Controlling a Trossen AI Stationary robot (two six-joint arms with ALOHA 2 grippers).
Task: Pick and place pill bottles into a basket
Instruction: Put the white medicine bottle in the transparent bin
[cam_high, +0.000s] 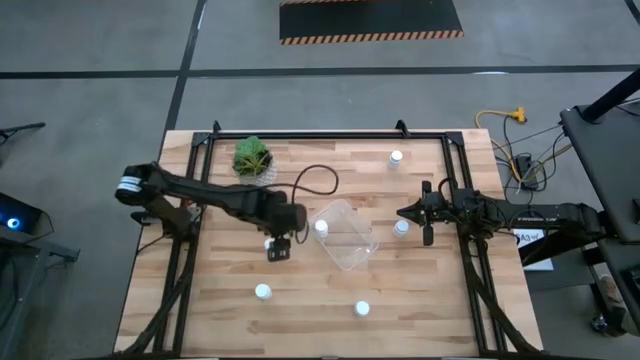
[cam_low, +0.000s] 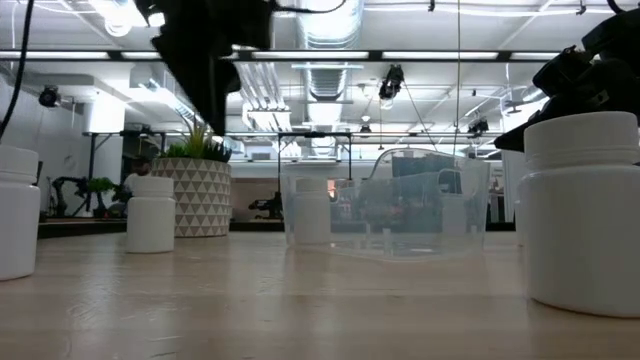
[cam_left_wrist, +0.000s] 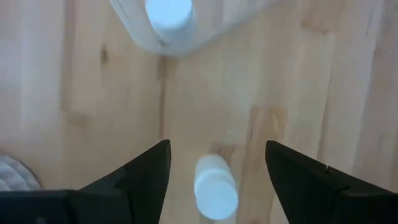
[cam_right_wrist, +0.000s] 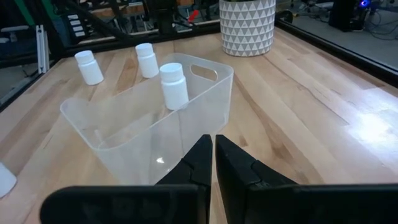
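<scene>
I will next pick up the pill bottle below my left gripper by its white cap (cam_high: 269, 243) with that gripper, and then I should put that bottle into the basket (cam_high: 350, 240).
My left gripper (cam_high: 278, 250) hangs open above the table, left of the basket (cam_high: 350, 240), its fingers pointing down. One pill bottle (cam_left_wrist: 214, 186) stands on the wood below it, between the two fingers in the left wrist view and untouched. A second bottle (cam_high: 321, 227) stands inside the clear basket (cam_right_wrist: 149, 118). More white bottles stand loose on the table: far right (cam_high: 396, 157), beside the basket's right end (cam_high: 401, 228), and two near the front (cam_high: 262, 292) (cam_high: 362, 309). My right gripper (cam_right_wrist: 214, 155) waits shut, right of the basket.
A white patterned pot with a green plant (cam_high: 252, 158) stands at the far left. A black cable (cam_high: 315, 180) loops in the air from my left arm. A black frame (cam_high: 300, 135) runs along the table's far edge and sides.
</scene>
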